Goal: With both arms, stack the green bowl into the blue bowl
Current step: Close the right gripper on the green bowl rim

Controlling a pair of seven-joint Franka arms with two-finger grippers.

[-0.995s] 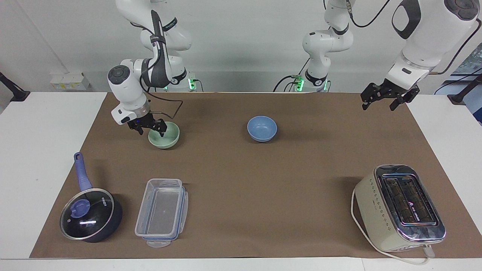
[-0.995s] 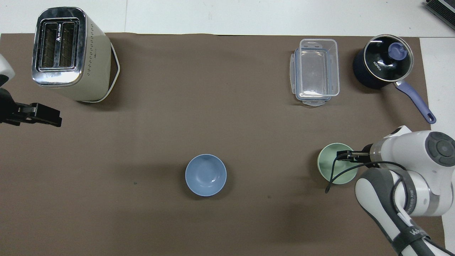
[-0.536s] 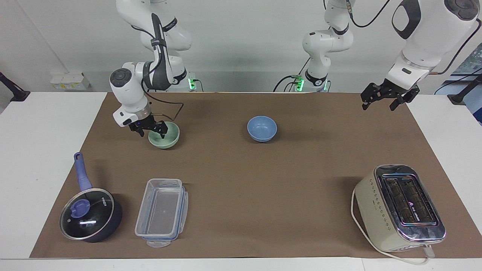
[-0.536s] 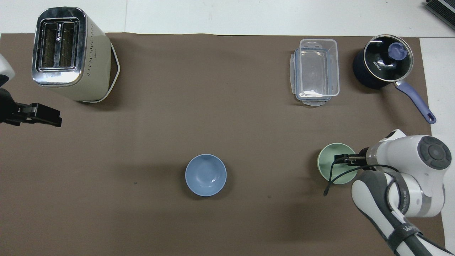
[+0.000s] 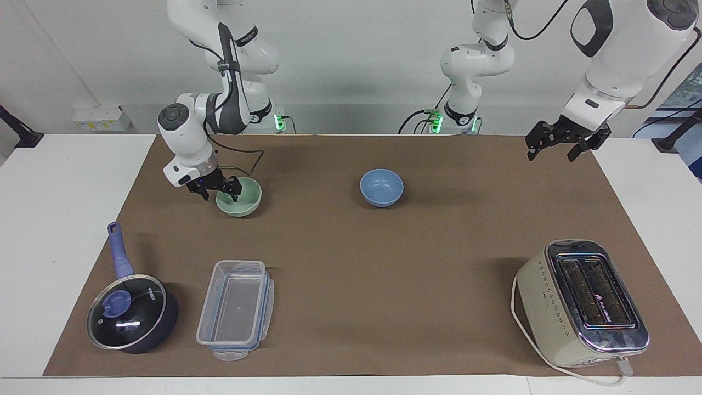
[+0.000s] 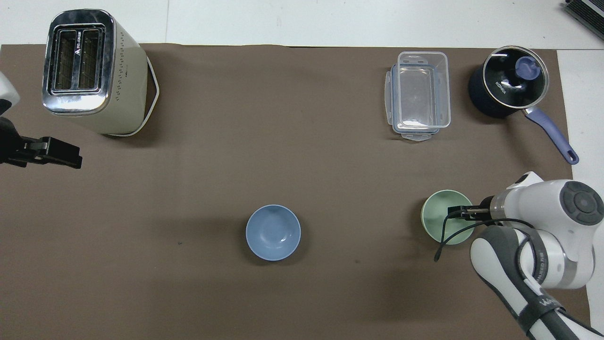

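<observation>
The green bowl needs to go into the blue bowl (image 6: 273,232). My right gripper will next grab the green bowl by its rim (image 6: 436,194) to stack it there.
The pale green bowl (image 5: 245,201) (image 6: 438,216) sits upright on the brown mat toward the right arm's end. My right gripper (image 5: 218,189) (image 6: 460,212) is down at it, open, one finger inside the bowl and one outside its rim. The light blue bowl (image 5: 381,187) (image 6: 273,232) stands alone near the mat's middle, untouched. My left gripper (image 5: 559,144) (image 6: 47,152) hangs open and empty in the air over the mat's edge at the left arm's end, where that arm waits.
A cream toaster (image 5: 583,303) (image 6: 92,71) stands toward the left arm's end, farther from the robots. A clear plastic container (image 5: 236,309) (image 6: 419,96) and a dark lidded pot (image 5: 131,312) (image 6: 509,87) with a blue handle sit farther out than the green bowl.
The right wrist has shifted slightly and its fingers have drawn in a little over the green bowl's rim. The bowls and the left arm have not moved.
</observation>
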